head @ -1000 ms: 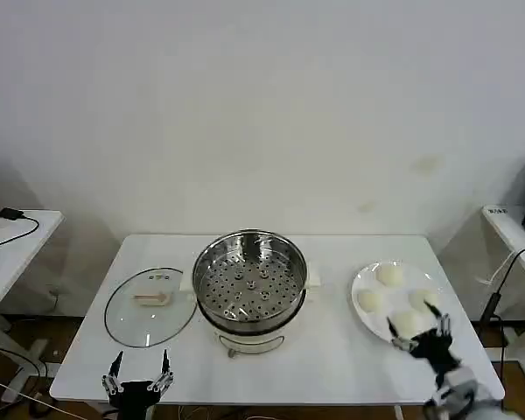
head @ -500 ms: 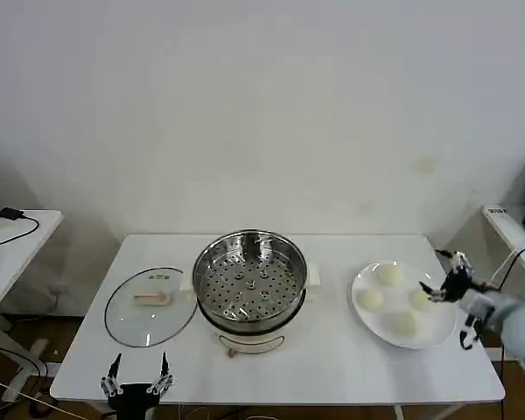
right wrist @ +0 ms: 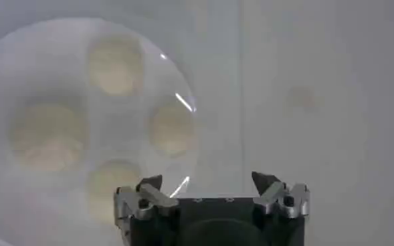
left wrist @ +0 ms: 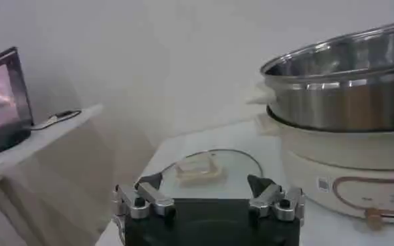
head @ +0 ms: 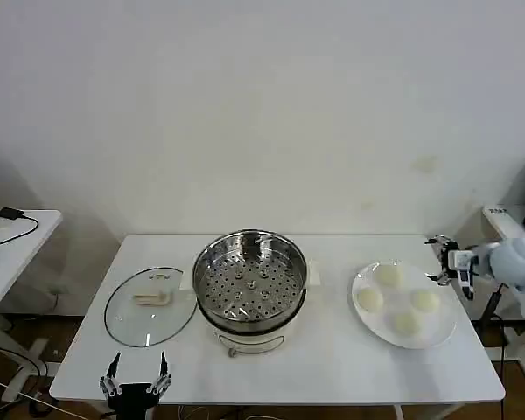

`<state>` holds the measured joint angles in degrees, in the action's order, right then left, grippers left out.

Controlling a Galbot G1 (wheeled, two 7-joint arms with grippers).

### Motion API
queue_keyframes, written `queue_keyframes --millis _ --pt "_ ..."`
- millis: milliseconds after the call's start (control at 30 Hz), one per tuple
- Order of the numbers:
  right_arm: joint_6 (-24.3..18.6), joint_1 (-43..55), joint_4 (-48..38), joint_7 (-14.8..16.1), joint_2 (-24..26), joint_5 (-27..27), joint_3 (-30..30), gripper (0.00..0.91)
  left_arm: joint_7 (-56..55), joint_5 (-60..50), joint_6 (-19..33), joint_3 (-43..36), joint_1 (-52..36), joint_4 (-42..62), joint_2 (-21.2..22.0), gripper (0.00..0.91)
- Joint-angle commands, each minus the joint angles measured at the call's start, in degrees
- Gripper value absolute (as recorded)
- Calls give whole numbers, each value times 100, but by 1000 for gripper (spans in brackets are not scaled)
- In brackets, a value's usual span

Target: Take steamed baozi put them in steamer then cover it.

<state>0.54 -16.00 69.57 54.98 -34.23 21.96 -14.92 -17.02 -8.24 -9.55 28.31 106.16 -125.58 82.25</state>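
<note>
My right gripper grips a cream-white baozi by its rounded sides next, to fill the steel steamer.
Several cream-white baozi lie on a white plate at the table's right. From the right wrist view they are pale rounds on that plate. My right gripper hovers open and empty just beyond the plate's right rim; its jaws stand wide apart over bare table. The steel steamer stands mid-table, its perforated tray bare. The glass cover lies flat to its left. My left gripper waits open at the front edge, facing the cover and steamer.
White side tables stand off both ends of the work table; the left one carries a cable and small device. A screen sits on it. A white wall rises behind.
My right gripper rose from the plate's front edge and swung to the plate's far right side, holding nothing. The baozi, steamer, cover and left gripper stayed put.
</note>
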Motion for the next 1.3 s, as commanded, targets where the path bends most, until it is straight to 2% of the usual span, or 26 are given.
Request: queue_keyframes --millis 33,167,467,1000,1300 --pt "-199 1555 -1514 543 -750 -69 -1763 907 10 -31 -8 -1 5 -3 5 907" --pt "-245 1534 -1992 527 -1170 26 -1658 907 17 -28 -10 40 -2 -34 2 907" --pt "-335 1333 -2504 346 -1630 273 -1460 907 36 -65 -8 105 9 -54 66 907" --pt "-398 1231 -3011 120 -2040 592 -1256 907 45 -93 31 176 72 20 101 907" --pt "-421 1231 -3213 9 -2164 574 -1253 856 50 -97 36 166 59 44 96 907"
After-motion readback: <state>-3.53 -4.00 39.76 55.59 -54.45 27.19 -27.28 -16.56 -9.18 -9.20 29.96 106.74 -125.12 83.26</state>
